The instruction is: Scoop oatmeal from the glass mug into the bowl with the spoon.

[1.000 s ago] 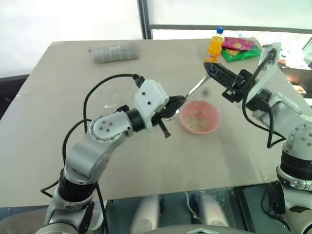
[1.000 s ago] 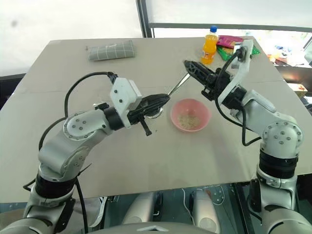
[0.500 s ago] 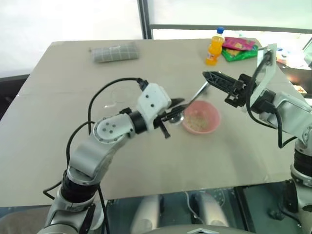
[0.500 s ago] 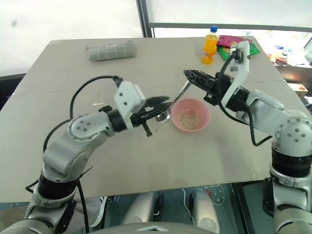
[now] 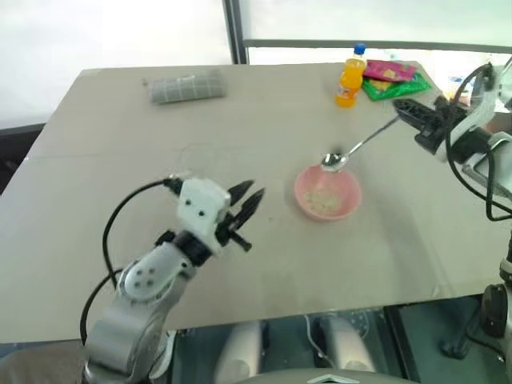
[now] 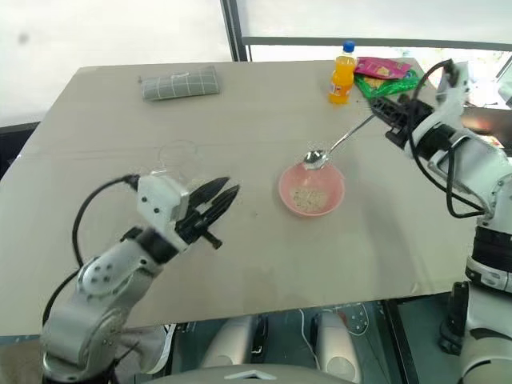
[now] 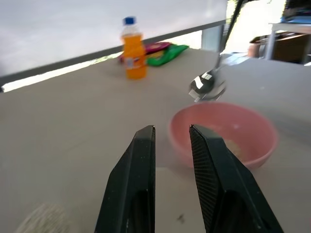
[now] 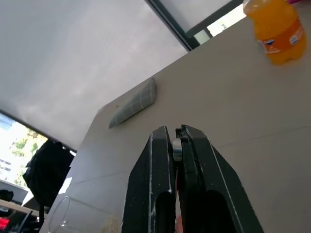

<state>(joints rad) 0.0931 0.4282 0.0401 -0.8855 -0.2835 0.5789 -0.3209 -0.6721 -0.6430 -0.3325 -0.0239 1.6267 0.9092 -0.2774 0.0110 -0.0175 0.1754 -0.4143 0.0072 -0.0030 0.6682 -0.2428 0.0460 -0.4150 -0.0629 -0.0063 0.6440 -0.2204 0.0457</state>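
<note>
The clear glass mug has loose oatmeal (image 7: 46,221) in it that would spill if the mug tipped, so my left gripper will grab the mug by its handle next.
The pink bowl (image 5: 349,186) sits right of the table's middle with a thin layer of oatmeal (image 5: 323,200) inside. My right gripper (image 5: 402,108) is shut on the handle of the silver spoon (image 5: 334,161), whose oval end hovers over the bowl's far rim. In the right wrist view the fingers (image 8: 158,160) pinch the metal handle. My left gripper (image 5: 250,193) is open and holds nothing, low over the table left of the bowl and pointing at it. The clear glass mug (image 6: 178,154) stands just beyond the left hand, faint against the table.
An orange bottle (image 5: 350,75) and colourful snack packets (image 5: 392,78) stand at the far right of the table. A folded grey cloth (image 5: 186,86) lies at the far left. The beige table's front edge (image 5: 280,308) runs close below the left arm.
My left gripper has opened and pulled back left, away from the spoon's end and the bowl. The right gripper swung right with the spoon, whose end now hangs over the bowl's rim.
</note>
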